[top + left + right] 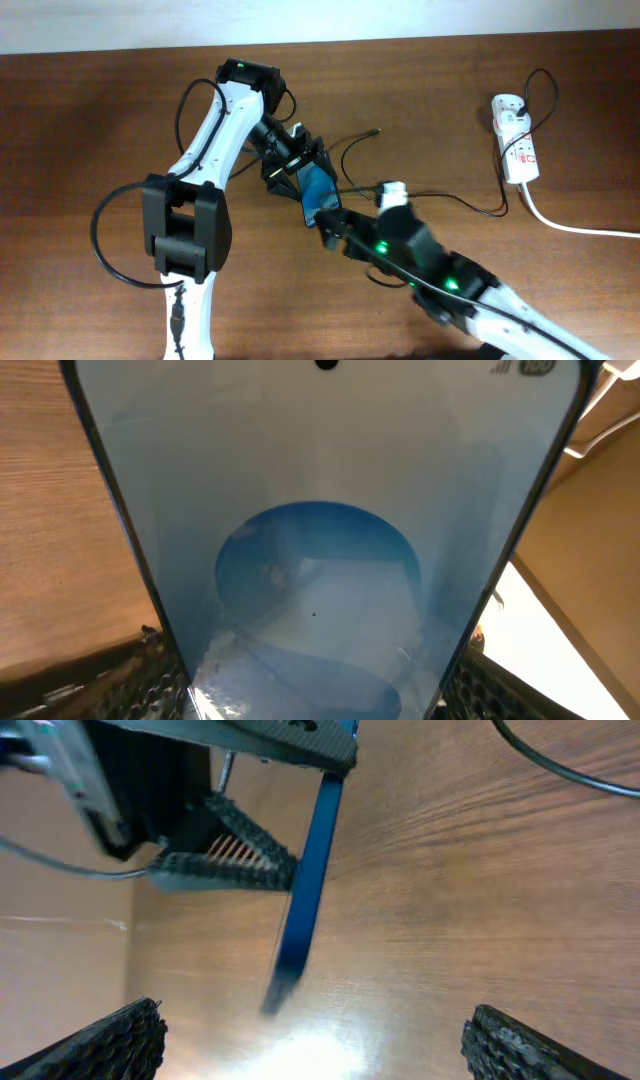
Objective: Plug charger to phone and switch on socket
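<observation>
My right gripper grabs the phone's thin blue edge (319, 217) (291, 957) near its loose end next, so my left gripper can let go of the other end and regrip the phone by its long side for plugging.
My left gripper (293, 163) is shut on the phone (318, 196) and holds it tilted above the table, blue screen showing. In the left wrist view the phone (320, 510) fills the frame between the fingers (315, 695). My right gripper (333, 228) is open and empty just below the phone's free end. In the right wrist view its fingers (315, 1040) frame the phone's thin blue edge (310, 870). The charger (460, 203) is a thin black cable lying on the table, its tip (375, 130) right of the left gripper. The socket (515, 150) lies at the far right.
A thick white cord (580, 228) runs from the socket off the right edge. The black cable also crosses the top right of the right wrist view (560, 770). The left arm's own black cable (105, 240) loops at the left. The table is brown wood (90, 120).
</observation>
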`<state>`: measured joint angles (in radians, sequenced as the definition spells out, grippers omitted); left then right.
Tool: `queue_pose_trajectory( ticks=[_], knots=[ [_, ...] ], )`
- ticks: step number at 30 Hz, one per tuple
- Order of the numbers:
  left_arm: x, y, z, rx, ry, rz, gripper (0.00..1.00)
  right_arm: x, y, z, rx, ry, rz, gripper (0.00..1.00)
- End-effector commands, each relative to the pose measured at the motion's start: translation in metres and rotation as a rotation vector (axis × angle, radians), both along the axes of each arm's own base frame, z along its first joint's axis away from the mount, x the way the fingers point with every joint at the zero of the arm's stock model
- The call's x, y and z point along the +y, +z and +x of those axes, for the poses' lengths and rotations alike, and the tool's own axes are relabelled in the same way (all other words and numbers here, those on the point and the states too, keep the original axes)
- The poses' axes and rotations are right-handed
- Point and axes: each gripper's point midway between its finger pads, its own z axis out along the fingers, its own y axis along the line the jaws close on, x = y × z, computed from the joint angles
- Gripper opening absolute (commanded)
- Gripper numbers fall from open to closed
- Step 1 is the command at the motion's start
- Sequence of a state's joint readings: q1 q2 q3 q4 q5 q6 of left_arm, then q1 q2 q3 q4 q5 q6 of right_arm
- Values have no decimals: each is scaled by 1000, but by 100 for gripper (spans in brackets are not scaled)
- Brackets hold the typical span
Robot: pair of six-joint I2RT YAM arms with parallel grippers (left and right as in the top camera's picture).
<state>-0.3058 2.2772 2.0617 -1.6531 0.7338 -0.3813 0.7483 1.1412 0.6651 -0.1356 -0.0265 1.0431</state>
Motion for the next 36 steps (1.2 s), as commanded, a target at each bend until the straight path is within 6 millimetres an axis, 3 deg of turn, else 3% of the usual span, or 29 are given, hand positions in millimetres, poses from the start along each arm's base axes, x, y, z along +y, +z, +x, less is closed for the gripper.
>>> queue_pose_trajectory(
  ticks=[1, 5, 10, 13, 18, 20, 24, 32, 36],
  knots=[
    [-6, 6, 3, -16, -8, -39, 65, 13, -5, 23, -41, -30, -25, 99],
    [-6, 6, 3, -17, -8, -40, 65, 26, -11, 40, -78, -42, 2, 98],
    [-6, 6, 3, -18, -7, -40, 65, 25, -3, 60, -158, -117, 18, 70],
    [-7, 7, 3, -16, -5, -47, 65, 26, 1, 64, -176, -135, 34, 62],
    [-12, 11, 3, -2, 11, -79, 65, 26, -2, 65, -133, -174, 78, 59],
    [-11, 11, 3, -2, 11, -78, 66, 26, -8, 66, -123, -174, 67, 51],
    [-13, 12, 4, -4, 16, -86, 66, 27, -21, 66, -70, -205, 83, 45],
    [-14, 11, 7, -8, 28, -83, 66, 36, -14, 65, -74, -168, 122, 24],
    [-14, 11, 7, -8, 27, -83, 66, 39, -12, 63, -61, -156, 149, 19]
  ],
)
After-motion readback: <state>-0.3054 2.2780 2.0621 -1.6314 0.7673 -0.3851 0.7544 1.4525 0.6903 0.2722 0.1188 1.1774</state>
